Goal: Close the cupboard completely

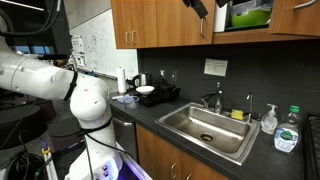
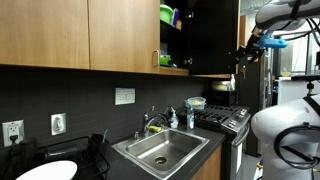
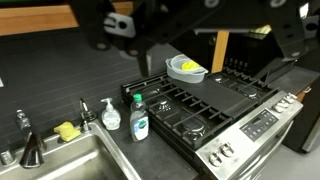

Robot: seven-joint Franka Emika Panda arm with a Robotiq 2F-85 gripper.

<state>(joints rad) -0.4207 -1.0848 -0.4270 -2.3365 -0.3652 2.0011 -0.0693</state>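
The robot's gripper should next grab the open cupboard door by its free edge, with fingers on either side of the door. Then it can swing the door completely closed.
The brown wooden wall cupboard (image 1: 150, 22) runs along the top in both exterior views (image 2: 90, 35). One compartment stands open and shows green contents (image 1: 247, 14) (image 2: 167, 16). Its door (image 2: 213, 38) is swung far out and looks dark. My gripper (image 2: 246, 50) is high up at the door's free edge; whether it touches cannot be told. It also shows as a dark shape by the open door in an exterior view (image 1: 201, 8). In the wrist view the gripper (image 3: 190, 45) comes in from the top, its dark fingers (image 3: 100, 28) spread apart and empty.
Below are a steel sink (image 1: 208, 128) with a faucet (image 1: 216, 98), soap bottles (image 3: 138, 122), a yellow sponge (image 3: 66, 130), a black stove (image 3: 210, 108) with a bowl (image 3: 186, 69) on it, and a dish rack (image 1: 150, 95). The white arm (image 1: 60, 80) is beside the counter.
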